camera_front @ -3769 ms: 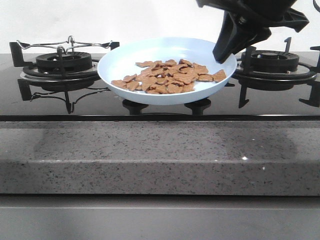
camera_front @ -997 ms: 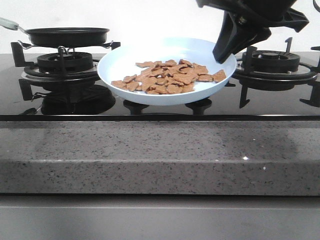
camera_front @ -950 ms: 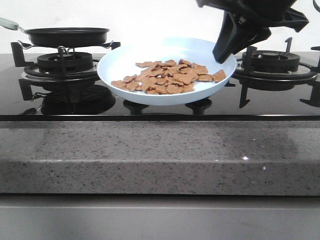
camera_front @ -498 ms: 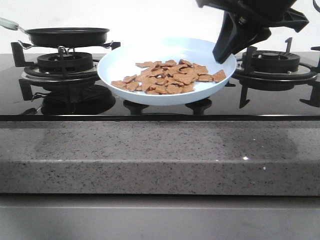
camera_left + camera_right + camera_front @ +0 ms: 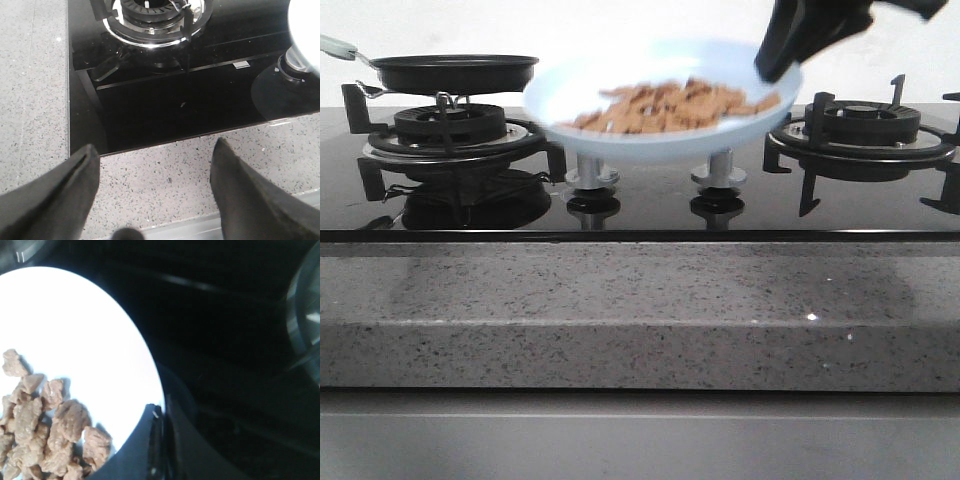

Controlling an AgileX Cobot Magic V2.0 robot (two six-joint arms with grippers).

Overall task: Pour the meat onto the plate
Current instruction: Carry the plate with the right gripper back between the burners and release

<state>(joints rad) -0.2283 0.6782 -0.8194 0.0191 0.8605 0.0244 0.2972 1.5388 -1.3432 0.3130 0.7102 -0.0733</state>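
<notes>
The plate's base hangs above the black glass hob and the plate would drop if I opened now, so my right gripper should keep holding the pale blue plate. It needs to move about 13 cm outward, to the spot between the burners, and lower about 8 cm before letting go.
The pale blue plate hangs blurred above the middle of the hob, clear of the glass. The meat, a loose heap of reddish-brown pieces, lies on it. My right gripper is shut on the plate's right rim. In the right wrist view the two fingers pinch that rim, with the plate and the meat beside them. My left gripper stands open and holds nothing, over the speckled counter in front of the hob. A sliver of the plate shows in that view.
A black frying pan with a pale handle sits on the left burner. The right burner carries nothing. Two silver knobs stand under the plate. The granite counter edge runs along the front.
The right gripper has moved the held plate with the meat further up and back, uncovering the two knobs. Earlier the frying pan came onto the left burner.
</notes>
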